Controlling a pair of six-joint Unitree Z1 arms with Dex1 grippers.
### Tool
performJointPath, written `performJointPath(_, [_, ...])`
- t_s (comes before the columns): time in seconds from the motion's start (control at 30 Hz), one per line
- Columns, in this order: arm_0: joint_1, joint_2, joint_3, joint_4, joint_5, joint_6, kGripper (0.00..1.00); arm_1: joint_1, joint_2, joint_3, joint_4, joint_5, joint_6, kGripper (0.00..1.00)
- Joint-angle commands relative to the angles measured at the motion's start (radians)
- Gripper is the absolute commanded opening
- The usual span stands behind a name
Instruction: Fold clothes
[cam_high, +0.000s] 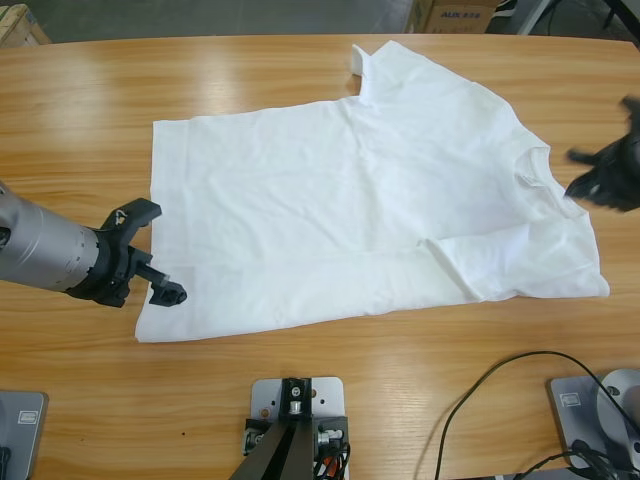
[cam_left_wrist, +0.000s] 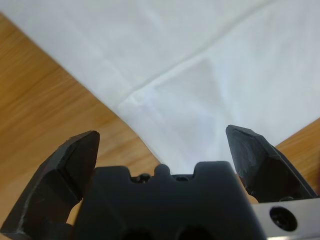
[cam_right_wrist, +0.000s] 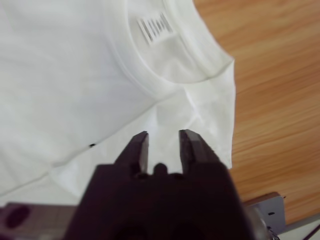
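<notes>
I should next grip the shirt by its hem corner (cam_high: 148, 330) with my left gripper to fold it, since the shirt lies flat and slack (cam_high: 290, 210) over the wood.
The clothes are one white T-shirt (cam_high: 350, 200) lying flat on the wooden table (cam_high: 90, 90), neck to the right and hem to the left. Its near sleeve is folded in over the body. My left gripper (cam_high: 165, 252) is at the hem's near left corner with its jaws wide open. In the left wrist view that hem corner (cam_left_wrist: 200, 75) lies between the spread jaws of the left gripper (cam_left_wrist: 162, 132). My right gripper (cam_high: 580, 172) hovers by the collar at the right edge. In the right wrist view the right gripper (cam_right_wrist: 162, 137) has a narrow gap between its jaws, over the T-shirt's (cam_right_wrist: 75, 75) shoulder below the collar label (cam_right_wrist: 155, 27), holding nothing.
A black cable (cam_high: 500, 380) loops over the table's near right part. Cardboard boxes stand beyond the far edge at the top right (cam_high: 455, 15) and top left (cam_high: 20, 25). Bare wood runs along the near edge (cam_high: 400, 350).
</notes>
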Motion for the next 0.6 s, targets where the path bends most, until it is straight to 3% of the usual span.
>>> performJointPath(0.03, [0.060,-0.106,0.129,-0.077,-0.113,-0.511,1.000,0.076,-0.159,-0.019,0.048,-0.002,-0.016,1.000])
performJointPath(0.13, [0.061,-0.131,0.167,-0.104,-0.146,-0.610,0.999,0.081,-0.173,-0.003,0.056,0.008,-0.016,1.000])
performJointPath(0.27, [0.059,-0.257,0.212,-0.045,-0.187,-0.729,0.918,0.081,-0.187,0.014,0.056,0.020,-0.015,1.000])
performJointPath(0.4, [0.053,-0.314,0.299,-0.146,-0.193,-0.786,0.837,0.081,-0.178,0.038,0.036,0.046,-0.015,1.000])
performJointPath(0.43, [0.041,-0.327,0.330,-0.180,-0.188,-0.828,0.853,0.081,-0.179,0.042,0.036,0.047,-0.015,1.000])
performJointPath(0.5, [-0.006,-0.334,0.380,-0.253,-0.163,-0.926,1.000,0.081,-0.184,0.051,0.036,0.051,-0.015,1.000])
performJointPath(0.6, [-0.098,-0.308,0.403,-0.379,-0.094,-1.078,1.000,0.081,-0.199,0.077,0.036,0.058,-0.014,1.000])
